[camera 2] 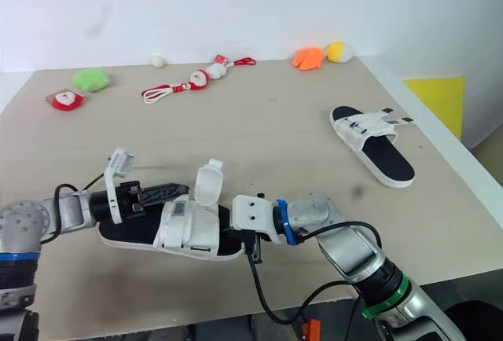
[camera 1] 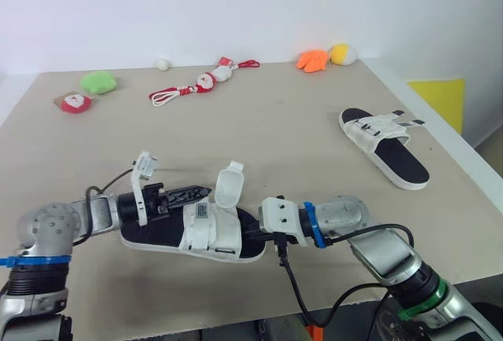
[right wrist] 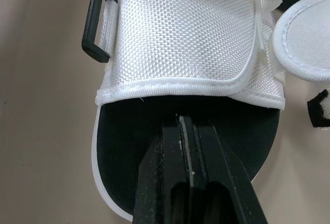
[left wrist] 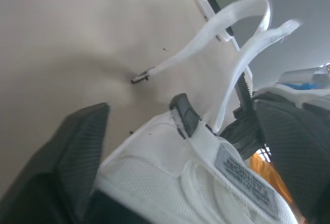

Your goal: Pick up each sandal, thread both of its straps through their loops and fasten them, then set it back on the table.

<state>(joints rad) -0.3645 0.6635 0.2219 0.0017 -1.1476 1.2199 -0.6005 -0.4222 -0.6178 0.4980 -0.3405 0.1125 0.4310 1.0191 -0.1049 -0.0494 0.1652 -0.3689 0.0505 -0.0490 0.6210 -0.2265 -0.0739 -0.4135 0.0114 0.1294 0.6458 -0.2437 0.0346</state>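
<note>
My left gripper grabs the loose white strap by its loose end (left wrist: pixel 143 77) next, to thread and fasten the sandal.
A black-soled sandal with a white upper (camera 1: pixel 208 231) lies near the table's front edge between my two grippers. Its broad flap (camera 1: pixel 229 184) stands up unfastened, and the gripper's white camera mount (camera 1: pixel 142 172) rises by my left wrist. My left gripper (camera 1: pixel 196 199) is open, one finger (left wrist: pixel 77 157) on each side of the white upper (left wrist: pixel 170 182). My right gripper (right wrist: pixel 186 126) is shut over the black insole at the sandal's other end. A second sandal (camera 1: pixel 385 141) lies flat at the right side of the table, its straps loose.
Along the back edge sit a green plush (camera 1: pixel 98 82), a red toy (camera 1: pixel 76 103), a red-and-white cord toy (camera 1: pixel 200 84), a white ball (camera 1: pixel 162 64), and orange (camera 1: pixel 313 60) and yellow (camera 1: pixel 343 53) plush toys. The table's right edge (camera 1: pixel 464 160) runs close to the far sandal.
</note>
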